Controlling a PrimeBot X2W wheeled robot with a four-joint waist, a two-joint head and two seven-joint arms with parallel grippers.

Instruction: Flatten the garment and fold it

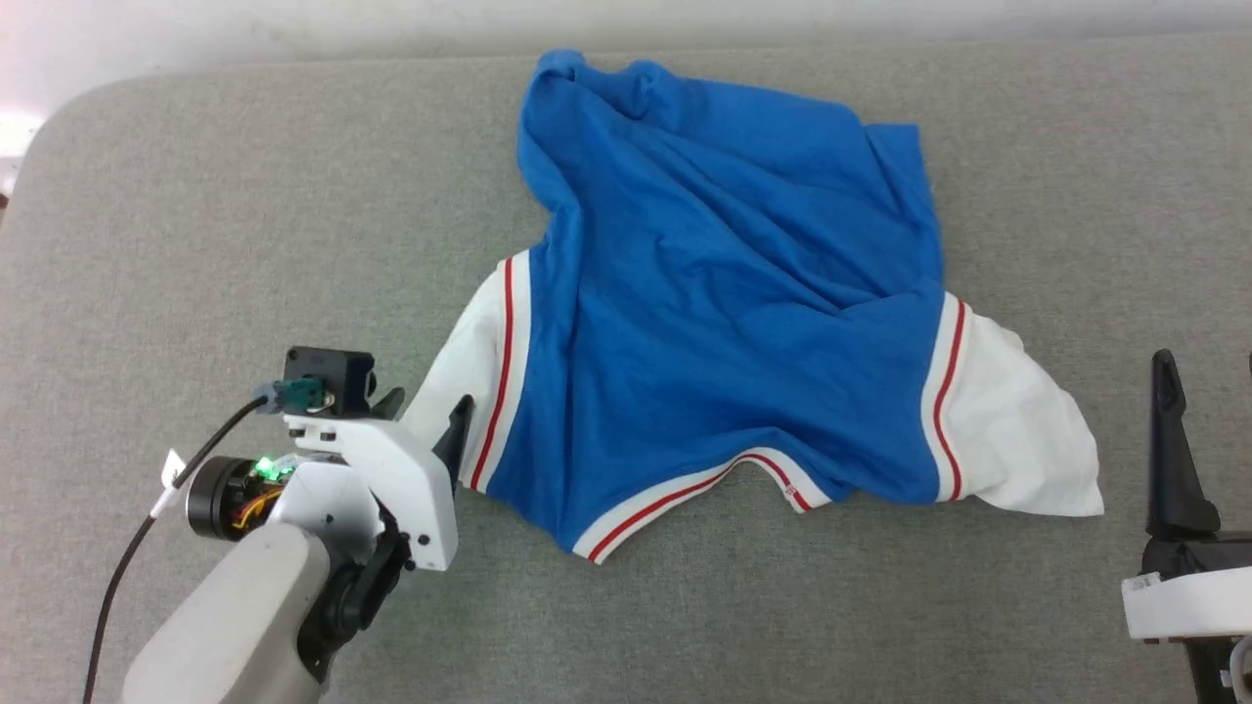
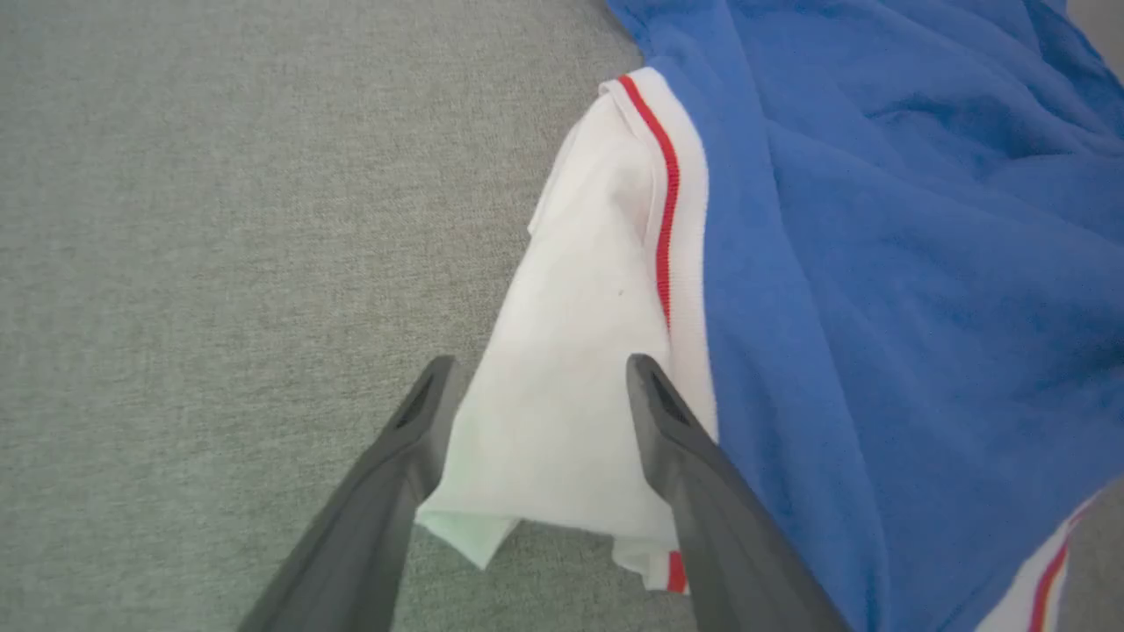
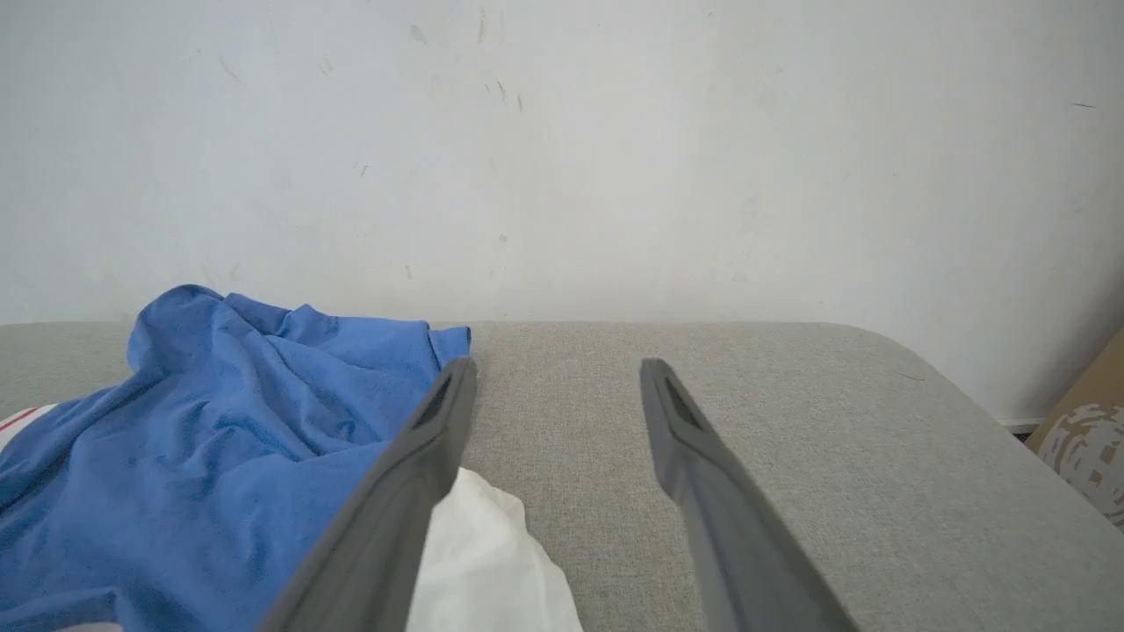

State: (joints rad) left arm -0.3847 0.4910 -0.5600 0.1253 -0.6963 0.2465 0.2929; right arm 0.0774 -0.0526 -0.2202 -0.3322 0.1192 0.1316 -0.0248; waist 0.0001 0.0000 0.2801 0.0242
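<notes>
The right gripper pinches the sleeve's outer end (image 1: 1082, 479) next, since the white sleeve spreads out free while the blue body (image 1: 751, 305) lies crumpled and slack.
The garment (image 1: 724, 323) lies crumpled on the grey padded surface (image 1: 245, 225). Its blue body is wrinkled, its white red-striped sleeves spread to the lower left and lower right, and no lettering shows. My left gripper (image 1: 427, 416) is open at the left sleeve. In the left wrist view its two fingers (image 2: 540, 364) straddle the end of that white sleeve (image 2: 571, 351), apart from the cloth between them. My right gripper (image 1: 1208, 376) stands open to the right of the right sleeve (image 1: 1027, 430). Nothing lies between its fingers (image 3: 558, 364), and the white sleeve (image 3: 483, 553) lies beside the left one.
The grey surface has rounded far corners and ends at a white wall (image 3: 562, 158). A cardboard box (image 3: 1084, 421) stands past its right end. A black cable (image 1: 127, 557) trails from my left wrist. Bare surface lies left of, right of and in front of the garment.
</notes>
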